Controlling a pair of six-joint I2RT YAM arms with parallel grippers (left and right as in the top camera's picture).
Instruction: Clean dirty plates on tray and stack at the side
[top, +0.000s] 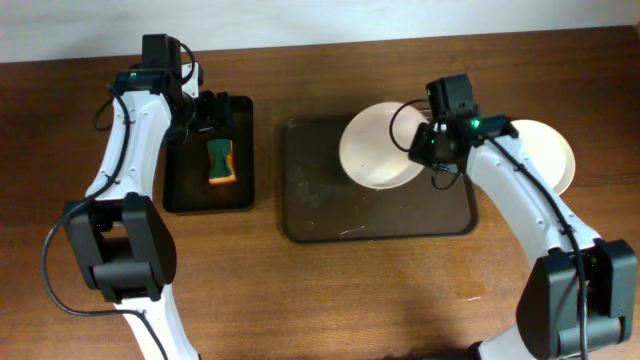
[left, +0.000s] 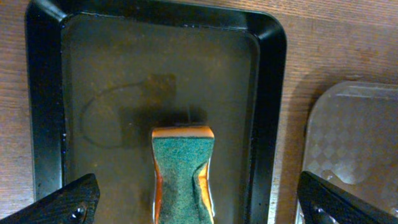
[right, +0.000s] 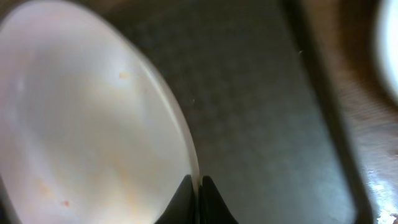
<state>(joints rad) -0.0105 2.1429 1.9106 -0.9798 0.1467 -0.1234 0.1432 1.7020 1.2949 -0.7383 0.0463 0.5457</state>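
The green and orange sponge should be grabbed next by my left gripper across its narrow middle (top: 220, 161). Its wide end then stays free to wipe the plate (top: 379, 146).
My right gripper (top: 425, 150) (right: 199, 193) is shut on the right rim of a white plate (top: 378, 146) (right: 87, 124). The plate hangs over the far part of the dark brown tray (top: 330, 215) (right: 261, 124) and shows faint orange flecks on its face. A second white plate (top: 548, 150) (right: 388, 56) lies on the table to the right of the tray. My left gripper (top: 205, 115) (left: 199, 202) stands wide open above a green and orange sponge (top: 220, 162) (left: 182, 168), its fingers well apart from the sponge's sides.
The sponge lies in a smaller black tray (top: 185, 185) (left: 267, 93) left of the brown tray, whose corner (left: 354, 137) shows in the left wrist view. Wet smears mark the brown tray's floor. Bare wooden table runs along the front.
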